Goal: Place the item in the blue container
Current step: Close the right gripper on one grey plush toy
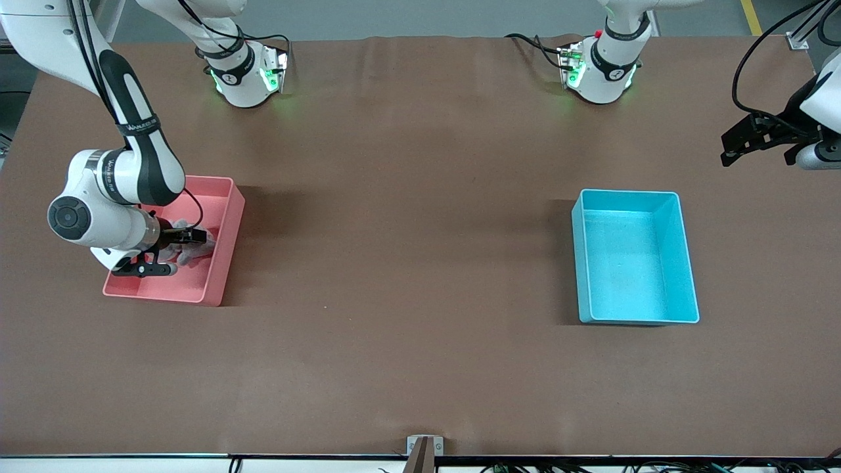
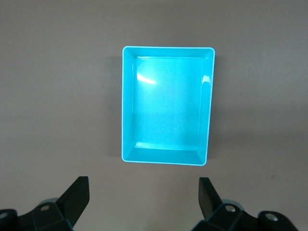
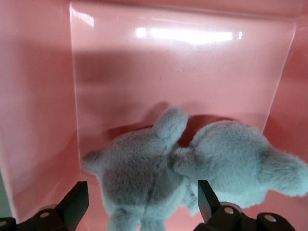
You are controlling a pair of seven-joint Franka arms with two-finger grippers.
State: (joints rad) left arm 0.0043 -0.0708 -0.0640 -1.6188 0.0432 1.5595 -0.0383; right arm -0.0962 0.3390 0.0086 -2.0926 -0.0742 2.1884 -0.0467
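I need to grab the grey plush toy by its plump body (image 3: 137, 180) next with my right gripper. The toy should then go into the blue container.
Two grey plush toys (image 1: 192, 249) (image 3: 144, 178) lie inside the pink bin (image 1: 223, 226) (image 3: 168, 72) at the right arm's end of the table. My right gripper (image 1: 176, 253) (image 3: 142, 195) is down in that bin, open, with one finger on each side of one toy's body. The blue container (image 1: 631, 263) (image 2: 166, 110) stands with nothing in it toward the left arm's end. My left gripper (image 1: 729, 150) (image 2: 143, 190) hangs open and holds nothing. It is over bare table beside the blue container, and that arm waits.
The brown table (image 1: 407, 263) stretches bare between the two bins. The two arm bases (image 1: 246, 75) (image 1: 601, 69) stand along the table's edge farthest from the front camera. A small bracket (image 1: 424, 447) sits at the near edge.
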